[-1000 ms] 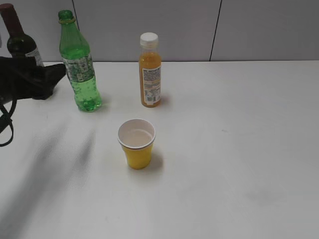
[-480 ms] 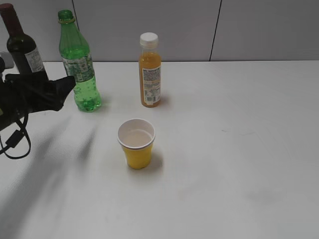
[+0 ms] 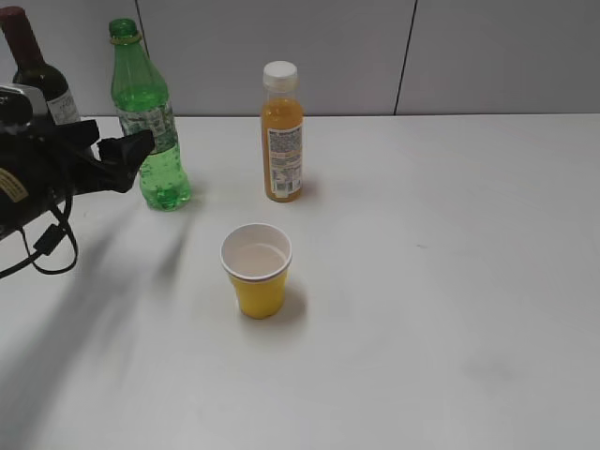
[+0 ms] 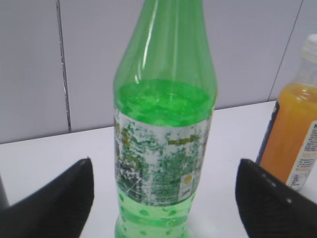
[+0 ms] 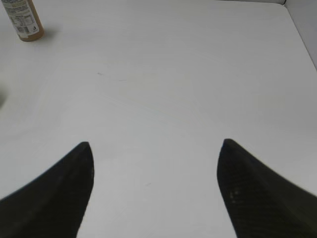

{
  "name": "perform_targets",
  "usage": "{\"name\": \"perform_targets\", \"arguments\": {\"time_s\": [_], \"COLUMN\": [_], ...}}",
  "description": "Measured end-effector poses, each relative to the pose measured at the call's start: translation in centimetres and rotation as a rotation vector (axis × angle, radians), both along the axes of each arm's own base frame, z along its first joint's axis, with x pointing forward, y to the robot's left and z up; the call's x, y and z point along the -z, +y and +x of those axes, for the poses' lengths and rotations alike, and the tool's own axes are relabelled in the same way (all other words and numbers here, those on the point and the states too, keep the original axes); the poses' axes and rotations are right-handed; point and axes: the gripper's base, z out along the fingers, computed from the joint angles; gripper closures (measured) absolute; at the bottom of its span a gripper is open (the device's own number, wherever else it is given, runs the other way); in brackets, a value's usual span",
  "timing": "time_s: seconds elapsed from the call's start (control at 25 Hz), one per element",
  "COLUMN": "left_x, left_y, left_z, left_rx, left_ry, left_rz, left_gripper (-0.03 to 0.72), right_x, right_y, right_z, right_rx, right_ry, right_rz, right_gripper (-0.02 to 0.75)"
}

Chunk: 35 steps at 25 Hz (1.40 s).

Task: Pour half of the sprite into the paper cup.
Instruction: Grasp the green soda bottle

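Note:
The sprite stands above its label; to pour, my left gripper should next grab the tall bottle around its labelled middle (image 3: 153,128).
The sprite (image 3: 150,117), a tall green bottle with a white-green label, stands upright at the back left of the table. It fills the left wrist view (image 4: 166,148), between the two open jaws and apart from both. My left gripper (image 3: 127,150) is open just left of the bottle at label height. The paper cup (image 3: 257,272), yellow with a white inside, stands upright near the middle of the table. My right gripper (image 5: 154,163) is open and empty above bare table; it does not show in the exterior view.
A dark wine bottle (image 3: 37,75) stands behind my left arm. An orange juice bottle (image 3: 282,131) with a white cap stands right of the sprite; it also shows in the left wrist view (image 4: 292,144) and the right wrist view (image 5: 22,20). A grey wall backs the table.
My left gripper has moved right and down, from beside the wine bottle to right next to the sprite. The bottles and the cup have not moved.

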Motion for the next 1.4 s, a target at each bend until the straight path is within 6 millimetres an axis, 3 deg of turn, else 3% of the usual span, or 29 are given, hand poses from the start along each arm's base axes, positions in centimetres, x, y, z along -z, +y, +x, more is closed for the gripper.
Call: {"name": "perform_targets", "arguments": {"time_s": [1.4], "left_x": [3.7], "left_y": [-2.7], "left_z": [7.4], "left_rx": [0.027], "left_ry": [-0.015], "left_rz": [0.001], "left_gripper": [-0.005], "right_x": [0.0], "right_y": [0.0], "right_z": [0.0], "right_rx": [0.0], "right_ry": [0.0], "right_rz": [0.0], "right_gripper": [0.155]}}
